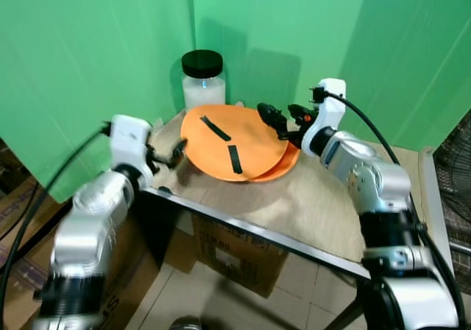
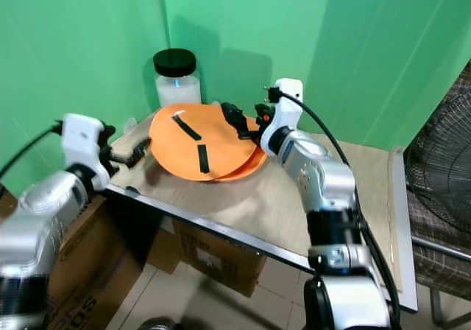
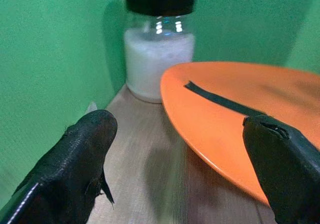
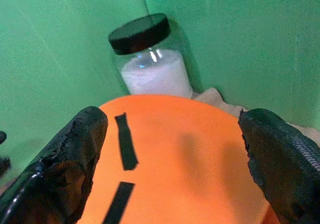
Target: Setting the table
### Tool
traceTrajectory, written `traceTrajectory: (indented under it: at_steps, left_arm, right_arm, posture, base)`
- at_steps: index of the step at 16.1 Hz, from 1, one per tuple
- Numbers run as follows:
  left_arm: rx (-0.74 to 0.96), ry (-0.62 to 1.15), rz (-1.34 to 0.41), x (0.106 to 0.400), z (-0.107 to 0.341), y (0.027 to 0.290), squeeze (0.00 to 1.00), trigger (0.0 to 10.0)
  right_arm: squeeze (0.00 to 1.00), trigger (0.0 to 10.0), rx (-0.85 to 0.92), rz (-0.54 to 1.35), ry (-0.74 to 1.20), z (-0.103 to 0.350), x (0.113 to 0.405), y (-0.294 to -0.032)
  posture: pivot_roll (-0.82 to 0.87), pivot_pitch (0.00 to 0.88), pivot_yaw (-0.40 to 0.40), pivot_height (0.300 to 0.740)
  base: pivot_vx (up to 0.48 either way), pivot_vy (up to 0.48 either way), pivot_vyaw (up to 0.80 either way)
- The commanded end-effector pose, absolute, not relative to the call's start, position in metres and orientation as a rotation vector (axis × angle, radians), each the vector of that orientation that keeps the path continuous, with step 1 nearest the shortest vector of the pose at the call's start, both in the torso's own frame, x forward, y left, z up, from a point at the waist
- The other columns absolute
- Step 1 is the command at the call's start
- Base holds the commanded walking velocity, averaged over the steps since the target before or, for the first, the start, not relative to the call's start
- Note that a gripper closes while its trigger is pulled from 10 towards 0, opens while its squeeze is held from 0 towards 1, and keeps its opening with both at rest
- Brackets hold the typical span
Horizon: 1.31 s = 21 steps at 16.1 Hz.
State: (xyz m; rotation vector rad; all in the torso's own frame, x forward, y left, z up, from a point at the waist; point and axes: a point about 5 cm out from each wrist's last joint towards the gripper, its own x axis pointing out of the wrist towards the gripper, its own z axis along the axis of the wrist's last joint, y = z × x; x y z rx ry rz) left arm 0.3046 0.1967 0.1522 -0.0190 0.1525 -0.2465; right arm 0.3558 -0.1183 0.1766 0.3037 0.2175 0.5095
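Next, my left gripper will grab the orange plate point(image 1: 234, 142) by its thin raised rim point(image 1: 185, 147), since the plate is far too wide across for the fingers.
An orange plate point(image 1: 228, 142) marked with two black tape strips lies tilted on a second orange plate point(image 1: 285, 168), its left rim raised off the wooden table point(image 1: 294, 205). My left gripper point(image 1: 176, 152) is open at the table's left edge, its fingers point(image 3: 85, 149) spread just short of the tilted plate's rim point(image 3: 200, 134). My right gripper point(image 1: 274, 120) is open at the plate's far right edge, and both fingers point(image 4: 75, 149) are above the plate point(image 4: 175, 169). I cannot tell whether either gripper touches the plate.
A glass jar point(image 1: 203, 79) of white powder with a black lid stands in the back left corner, just behind the plates. Green screens wall in the back and left. Cardboard boxes point(image 1: 235, 256) sit under the table. A fan point(image 2: 441, 168) stands on the right.
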Motion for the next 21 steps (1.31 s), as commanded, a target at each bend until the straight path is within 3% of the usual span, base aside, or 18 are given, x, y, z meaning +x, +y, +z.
traceTrajectory:
  at_steps: [1, 5, 7, 8, 9, 10, 11, 12, 13, 14, 15, 16, 17, 18, 19, 20, 21]
  left_arm:
    - [-0.076, 0.171, -0.237, 0.306, 0.152, 0.201, 1.0, 10.0]
    - [-0.537, 0.312, -0.249, 0.316, 0.14, 0.207, 1.0, 10.0]
    - [-0.567, 0.392, -0.28, 0.315, 0.131, 0.206, 1.0, 10.0]
    - [-0.598, 0.412, -0.307, 0.316, 0.13, 0.203, 0.91, 10.0]
    - [-0.621, 0.449, -0.331, 0.317, 0.127, 0.199, 0.52, 10.0]
    - [-0.621, 0.449, -0.331, 0.317, 0.127, 0.199, 0.52, 10.0]
    - [-0.62, 0.483, -0.338, 0.32, 0.123, 0.197, 0.0, 10.0]
    - [-0.617, 0.494, -0.339, 0.321, 0.122, 0.197, 0.0, 10.0]
    - [-0.642, 0.466, -0.366, 0.327, 0.126, 0.195, 0.0, 10.0]
    - [-0.643, 0.46, -0.371, 0.329, 0.127, 0.194, 0.0, 10.0]
    - [-0.637, 0.461, -0.372, 0.334, 0.126, 0.193, 0.0, 7.6]
    - [-0.637, 0.463, -0.373, 0.335, 0.126, 0.193, 0.0, 7.6]
    - [-0.635, 0.447, -0.373, 0.339, 0.126, 0.192, 0.0, 3.9]
    - [-0.635, 0.447, -0.373, 0.339, 0.126, 0.192, 0.0, 3.9]
    - [-0.641, 0.429, -0.378, 0.343, 0.127, 0.191, 0.0, 1.5]
    - [-0.646, 0.427, -0.387, 0.344, 0.127, 0.189, 0.0, 0.3]
    - [-0.653, 0.431, -0.416, 0.346, 0.127, 0.184, 0.0, 0.0]
  right_arm:
    - [1.0, 10.0, 0.307, 0.517, 0.208, 0.18, 0.358, -0.119]
    - [1.0, 10.0, 0.264, 0.569, 0.203, 0.176, 0.353, -0.122]
    - [1.0, 10.0, 0.246, 0.639, 0.163, 0.178, 0.342, -0.127]
    - [1.0, 10.0, 0.239, 0.678, 0.147, 0.179, 0.335, -0.131]
    - [1.0, 10.0, 0.23, 0.731, 0.137, 0.178, 0.326, -0.133]
    - [1.0, 10.0, 0.23, 0.731, 0.137, 0.178, 0.326, -0.133]
    - [1.0, 10.0, 0.218, 0.794, 0.127, 0.178, 0.315, -0.134]
    - [0.99, 10.0, 0.212, 0.818, 0.123, 0.178, 0.31, -0.135]
    - [0.0, 10.0, 0.214, 0.868, 0.117, 0.179, 0.297, -0.139]
    - [0.0, 10.0, 0.215, 0.894, 0.118, 0.179, 0.29, -0.14]
    - [0.0, 10.0, 0.217, 0.943, 0.125, 0.177, 0.277, -0.142]
    - [0.0, 10.0, 0.218, 0.958, 0.128, 0.177, 0.273, -0.142]
    - [0.0, 10.0, 0.22, 0.981, 0.134, 0.174, 0.264, -0.142]
    - [0.0, 10.0, 0.22, 0.981, 0.134, 0.174, 0.264, -0.142]
    - [0.0, 10.0, 0.228, 0.996, 0.14, 0.172, 0.257, -0.141]
    - [0.0, 10.0, 0.234, 1.005, 0.148, 0.17, 0.253, -0.141]
    - [0.0, 10.0, 0.234, 1.031, 0.171, 0.167, 0.245, -0.139]
  posture:
    - [0.14, 0.0, -0.009, 0.74]
    - [0.14, 0.0, -0.002, 0.74]
    - [0.13, 0.0, 0.009, 0.74]
    - [0.13, 0.0, 0.014, 0.74]
    - [0.12, 0.0, 0.021, 0.74]
    - [0.12, 0.0, 0.021, 0.74]
    - [0.12, 0.0, 0.029, 0.74]
    - [0.12, 0.0, 0.029, 0.74]
    - [0.11, 0.0, 0.043, 0.74]
    - [0.1, 0.0, 0.048, 0.74]
    - [0.1, 0.0, 0.055, 0.74]
    - [0.1, 0.0, 0.055, 0.74]
    - [0.09, 0.0, 0.06, 0.74]
    - [0.09, 0.0, 0.06, 0.74]
    - [0.09, 0.0, 0.066, 0.74]
    - [0.09, 0.0, 0.07, 0.74]
    - [0.08, 0.0, 0.078, 0.74]
  base:
    - [0.0, 0.0, 0.0]
    - [0.0, 0.0, 0.0]
    - [0.0, 0.0, 0.0]
    - [0.0, 0.0, 0.0]
    - [0.0, 0.0, 0.0]
    - [0.0, 0.0, 0.0]
    - [0.0, 0.0, 0.0]
    - [0.0, 0.0, 0.0]
    - [0.0, 0.0, 0.0]
    - [0.0, 0.0, 0.0]
    - [0.0, 0.0, 0.0]
    - [0.0, 0.0, 0.0]
    - [0.0, 0.0, 0.0]
    - [0.0, 0.0, 0.0]
    - [0.0, 0.0, 0.0]
    - [0.0, 0.0, 0.0]
    - [0.0, 0.0, 0.0]
